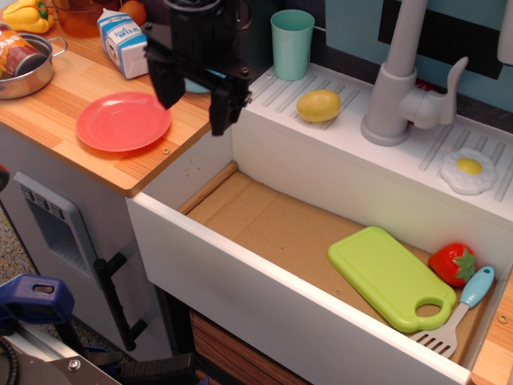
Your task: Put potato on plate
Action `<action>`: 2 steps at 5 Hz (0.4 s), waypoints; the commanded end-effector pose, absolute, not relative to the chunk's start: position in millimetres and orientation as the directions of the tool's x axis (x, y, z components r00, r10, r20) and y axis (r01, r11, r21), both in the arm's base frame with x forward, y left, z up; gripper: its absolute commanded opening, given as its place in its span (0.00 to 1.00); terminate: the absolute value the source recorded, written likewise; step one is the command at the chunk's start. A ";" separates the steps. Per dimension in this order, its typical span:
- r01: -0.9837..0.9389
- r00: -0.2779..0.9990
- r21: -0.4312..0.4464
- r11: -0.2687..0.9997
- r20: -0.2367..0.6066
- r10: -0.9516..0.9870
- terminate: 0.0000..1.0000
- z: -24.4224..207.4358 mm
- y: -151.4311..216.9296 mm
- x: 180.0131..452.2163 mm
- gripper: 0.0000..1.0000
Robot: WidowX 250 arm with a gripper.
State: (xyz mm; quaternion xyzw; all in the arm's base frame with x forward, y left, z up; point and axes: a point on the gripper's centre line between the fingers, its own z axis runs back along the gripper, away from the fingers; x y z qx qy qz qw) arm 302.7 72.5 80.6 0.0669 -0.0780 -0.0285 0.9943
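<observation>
Next, my gripper grabs the small yellow potato by its rounded middle [319, 106] to put the potato on the pink-red plate [123, 120].
The yellow potato [318, 105] lies on the white ribbed ledge behind the sink, left of the grey faucet. The pink-red plate [123, 120] lies flat on the wooden counter at the left. My black gripper [195, 112] hangs open and empty above the counter's right edge, between the plate and the potato. Its left finger is over the plate's right rim and its right finger is near the sink's left wall. It stands well left of the potato.
A teal cup [292, 44] stands behind the potato. A grey faucet [398, 88] and a fried egg [468, 169] are on the ledge. The sink holds a green cutting board [390, 277], a strawberry [452, 263] and a spatula [458, 309]. A milk carton [123, 42], metal pot [26, 66] and yellow pepper [28, 14] sit at the back left.
</observation>
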 end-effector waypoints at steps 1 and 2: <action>0.149 0.937 0.160 0.976 0.293 -0.191 0.00 78.4 70.1 367.8 1.00; 0.200 0.899 0.183 0.962 0.357 -0.255 0.00 64.1 61.9 403.2 1.00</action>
